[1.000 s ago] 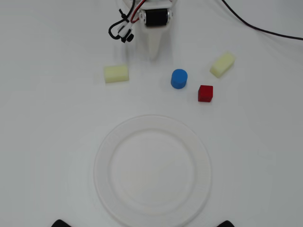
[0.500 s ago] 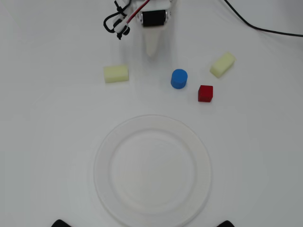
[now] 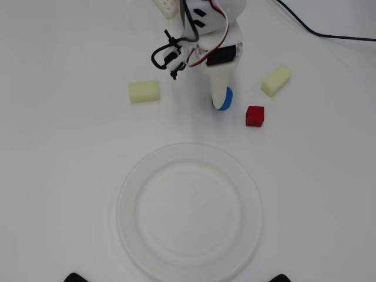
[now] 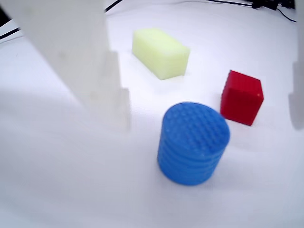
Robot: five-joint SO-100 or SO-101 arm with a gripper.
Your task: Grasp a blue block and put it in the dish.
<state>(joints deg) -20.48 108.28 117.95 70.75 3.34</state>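
My gripper is to put the blue block in the dish, so it should grab it by its round side [image 3: 228,100] next.
The blue block [image 3: 227,97] is a short blue cylinder standing upright on the white table, above the dish in the overhead view. The dish [image 3: 126,197] is a large round white plate in the lower middle, with nothing in it. My gripper [image 3: 222,101] is lowered over the block. In the wrist view the blue block [image 4: 193,142] stands between the two white fingers: one finger [image 4: 80,61] is at its left and the other shows at the right edge. My gripper [image 4: 209,121] is open and neither finger touches the block.
A red cube [image 3: 255,116] sits just right of the blue block, close to it in the wrist view [image 4: 241,96]. Two pale yellow blocks lie on the table, one at the left [image 3: 144,91] and one at the right [image 3: 276,80]. A black cable [image 3: 329,34] runs along the top right.
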